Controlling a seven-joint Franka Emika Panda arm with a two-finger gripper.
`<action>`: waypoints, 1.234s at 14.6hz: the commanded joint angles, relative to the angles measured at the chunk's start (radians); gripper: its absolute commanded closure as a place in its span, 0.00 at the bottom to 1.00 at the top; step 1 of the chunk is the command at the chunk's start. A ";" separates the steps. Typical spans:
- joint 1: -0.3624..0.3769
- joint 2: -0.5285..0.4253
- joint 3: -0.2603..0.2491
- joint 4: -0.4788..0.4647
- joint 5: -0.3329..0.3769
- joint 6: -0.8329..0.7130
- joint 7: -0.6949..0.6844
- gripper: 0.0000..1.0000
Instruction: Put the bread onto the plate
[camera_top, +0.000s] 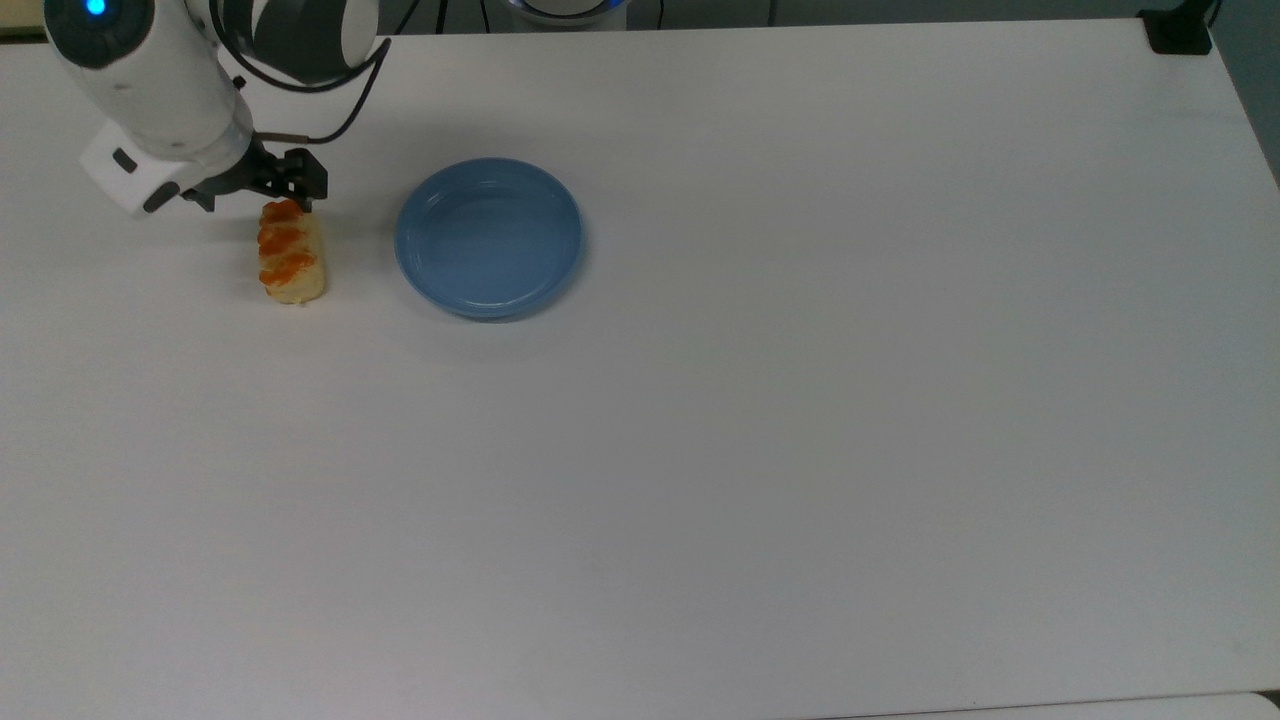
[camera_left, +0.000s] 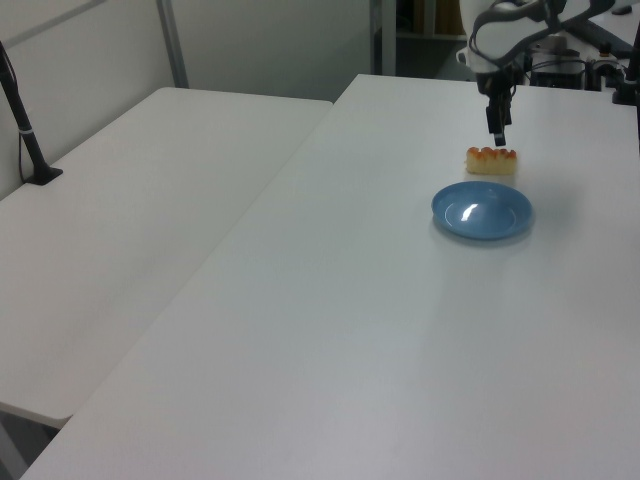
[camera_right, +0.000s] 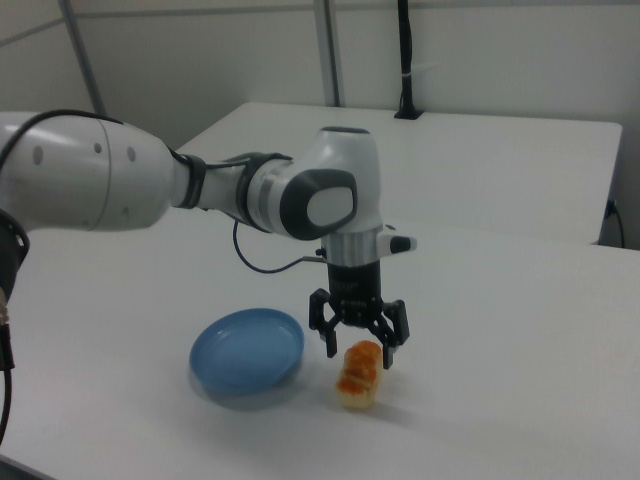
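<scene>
My gripper grabs the striped roll by its middle (camera_left: 491, 162) next, to put it onto the blue plate (camera_left: 481, 210).
The bread (camera_top: 290, 252), a pale-yellow roll with orange-red stripes, lies on the white table to the top view's left of the blue plate (camera_top: 489, 237), a short gap apart. My gripper (camera_top: 260, 198) hangs open just above the bread's far end. In the right view the gripper (camera_right: 358, 348) has one black finger on each side of the bread (camera_right: 358, 380), with the plate (camera_right: 247, 352) beside it holding nothing. In the left view the gripper (camera_left: 497, 138) points straight down over the bread (camera_left: 491, 160), and the plate (camera_left: 481, 210) sits nearer the camera.
The white table (camera_top: 760, 460) stretches wide to the top view's right and front. A black clamp (camera_top: 1180, 30) sits at its far right corner. A second table (camera_left: 130, 210) with a black post (camera_left: 25, 130) adjoins on the left view's left.
</scene>
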 joint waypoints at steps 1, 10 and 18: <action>-0.003 0.013 0.006 -0.026 -0.016 0.055 -0.005 0.00; 0.000 0.072 0.017 -0.047 -0.013 0.135 0.027 0.61; 0.063 -0.088 0.086 -0.073 -0.006 -0.058 0.050 0.73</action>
